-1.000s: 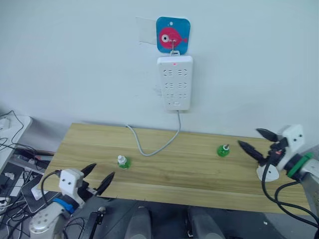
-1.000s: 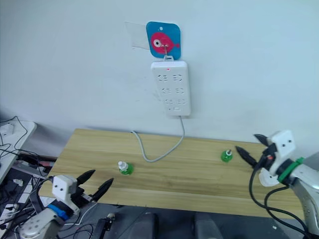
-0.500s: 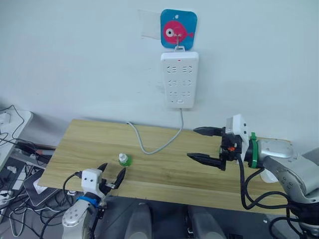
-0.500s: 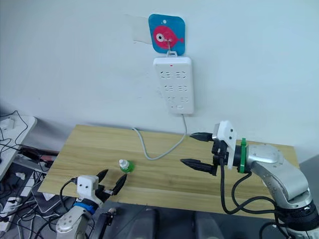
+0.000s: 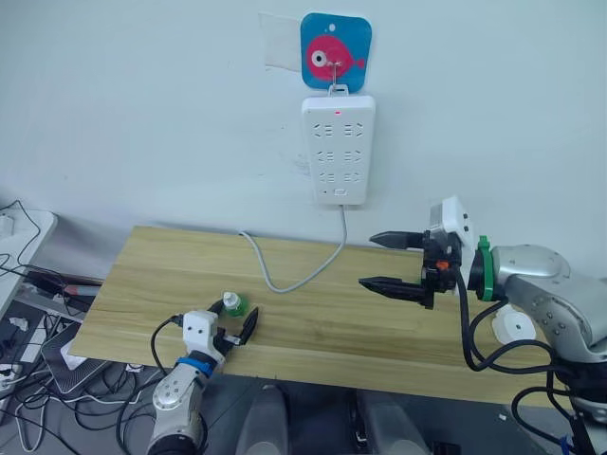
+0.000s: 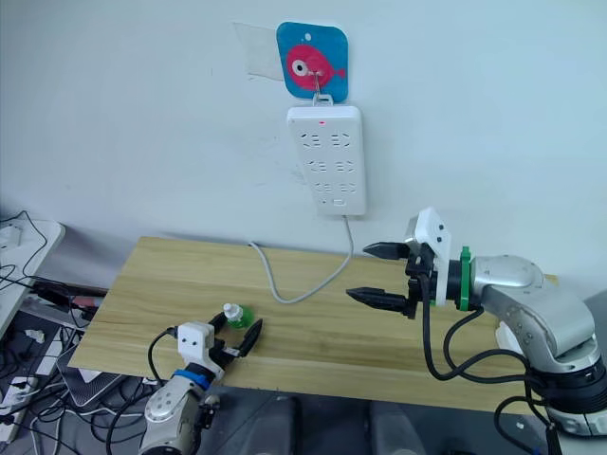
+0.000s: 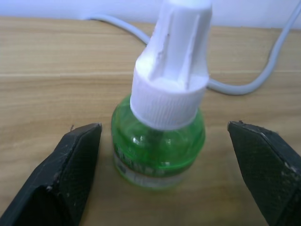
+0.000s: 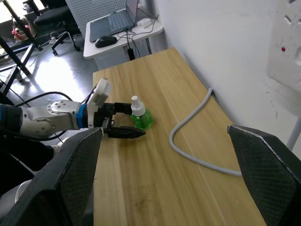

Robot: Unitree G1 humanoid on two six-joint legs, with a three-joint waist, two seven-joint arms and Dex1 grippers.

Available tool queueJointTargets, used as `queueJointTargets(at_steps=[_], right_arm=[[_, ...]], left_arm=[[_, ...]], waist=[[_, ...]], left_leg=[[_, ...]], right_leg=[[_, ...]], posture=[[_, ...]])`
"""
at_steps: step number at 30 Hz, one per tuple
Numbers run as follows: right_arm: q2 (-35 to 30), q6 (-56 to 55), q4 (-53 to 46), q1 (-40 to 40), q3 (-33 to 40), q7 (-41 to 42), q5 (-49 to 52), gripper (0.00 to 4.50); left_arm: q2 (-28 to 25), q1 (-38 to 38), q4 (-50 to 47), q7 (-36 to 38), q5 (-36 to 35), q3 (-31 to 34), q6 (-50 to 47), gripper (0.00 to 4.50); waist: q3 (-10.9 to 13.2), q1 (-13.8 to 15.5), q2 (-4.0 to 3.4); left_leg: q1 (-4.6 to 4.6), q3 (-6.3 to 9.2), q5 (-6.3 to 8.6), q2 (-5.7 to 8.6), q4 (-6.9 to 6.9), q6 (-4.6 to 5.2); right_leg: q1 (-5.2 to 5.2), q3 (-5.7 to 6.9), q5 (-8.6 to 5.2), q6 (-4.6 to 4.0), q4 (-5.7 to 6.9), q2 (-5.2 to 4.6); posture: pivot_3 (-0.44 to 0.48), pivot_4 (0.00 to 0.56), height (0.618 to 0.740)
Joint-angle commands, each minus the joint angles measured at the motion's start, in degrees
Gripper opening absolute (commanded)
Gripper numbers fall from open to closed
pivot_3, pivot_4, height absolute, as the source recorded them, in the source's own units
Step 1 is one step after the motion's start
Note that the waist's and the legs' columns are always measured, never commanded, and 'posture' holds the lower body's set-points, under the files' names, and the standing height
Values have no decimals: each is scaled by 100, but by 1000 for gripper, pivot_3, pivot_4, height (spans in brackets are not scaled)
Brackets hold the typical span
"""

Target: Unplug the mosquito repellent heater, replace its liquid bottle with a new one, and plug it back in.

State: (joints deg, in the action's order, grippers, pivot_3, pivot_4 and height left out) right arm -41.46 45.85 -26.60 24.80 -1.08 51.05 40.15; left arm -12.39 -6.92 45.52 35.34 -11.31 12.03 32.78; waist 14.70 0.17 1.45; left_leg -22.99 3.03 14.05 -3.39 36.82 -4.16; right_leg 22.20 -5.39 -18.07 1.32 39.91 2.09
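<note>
My left gripper grabs the bottle around the upright sides of its green body (image 5: 235,306) next, since the white cap (image 5: 230,299) slopes up to a narrow tip.
A small green liquid bottle (image 5: 232,303) with a white cap stands upright near the table's front left. My left gripper (image 5: 234,327) is open and low, one finger on each side of the bottle (image 7: 159,136), touching neither side. My right gripper (image 5: 387,262) hangs open above the middle of the table, holding nothing. The mosquito repellent heater (image 5: 518,326), a small rounded white unit, lies on the table at the right end, below my right forearm. The right wrist view looks across to the bottle (image 8: 140,116) and my left gripper (image 8: 123,121).
A white power strip (image 5: 339,147) hangs on the wall from a blue fish hook (image 5: 334,54). Its grey cable (image 5: 285,277) loops onto the wooden table (image 5: 152,270). Loose cables and devices (image 5: 24,318) lie beside the table's left end.
My left gripper has come forward until its fingers bracket the green bottle. My right gripper swung in from the table's right end to the middle a second ago and has stayed there since.
</note>
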Motion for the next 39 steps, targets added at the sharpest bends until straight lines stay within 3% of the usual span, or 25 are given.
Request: queueJointTargets(at_steps=[1,7,8,14,19,23,31,39], right_arm=[[-94,313,-333,137,241,-82,387,4500],[-86,732,-651,227,381,-452,759,4500],[-82,775,-697,225,405,-515,805,4500],[-65,778,-883,29,476,-913,792,4500],[14,131,-1409,-1204,427,-1196,240,4500],[355,-240,-1415,-1468,162,-1499,-144,4500],[986,-1105,-1029,-1998,-266,-1887,-1043,4500],[1585,-1741,-561,-2122,-550,-2231,-1709,4500]], left_arm=[[8,34,220,-234,142,-36,223,4097],[-3,36,290,-278,105,-49,322,2380],[4,50,235,-282,94,-54,304,2271],[-98,-4,-305,-47,388,-489,65,2271],[-694,-507,-1681,1735,139,-1412,-1001,2271],[-1050,-1098,-2409,2904,-183,-1921,-1949,2271],[-684,-2698,-1750,4026,-245,-2399,-2399,2271],[-413,-3215,-1341,4481,-176,-2457,-2347,2271]], waist=[[0,-14,1],[1,-19,0],[1,-21,0],[0,-8,1],[-1,153,3],[-11,86,-8],[-55,-32,-3],[-232,-240,-2]], left_leg=[[-1,0,0,0,0,0],[-2,-1,1,-1,-10,-1],[-2,0,1,-1,-10,-1],[-2,-1,1,0,-8,-1],[-19,22,-1,1,-8,-4],[-21,13,-3,1,4,-7],[-26,12,-6,3,12,-11],[-39,13,-16,9,13,-29]], right_leg=[[0,-1,0,0,-1,0],[3,1,0,0,-3,-2],[3,2,0,0,-2,-2],[3,1,0,1,-3,-2],[7,30,0,0,-7,-1],[13,22,1,-1,1,-1],[14,22,1,0,1,3],[25,21,1,0,4,0]], posture=[[83,264,740],[80,261,740],[80,261,740],[133,244,740],[128,215,740],[85,184,740],[-2,131,740],[-47,99,740]])
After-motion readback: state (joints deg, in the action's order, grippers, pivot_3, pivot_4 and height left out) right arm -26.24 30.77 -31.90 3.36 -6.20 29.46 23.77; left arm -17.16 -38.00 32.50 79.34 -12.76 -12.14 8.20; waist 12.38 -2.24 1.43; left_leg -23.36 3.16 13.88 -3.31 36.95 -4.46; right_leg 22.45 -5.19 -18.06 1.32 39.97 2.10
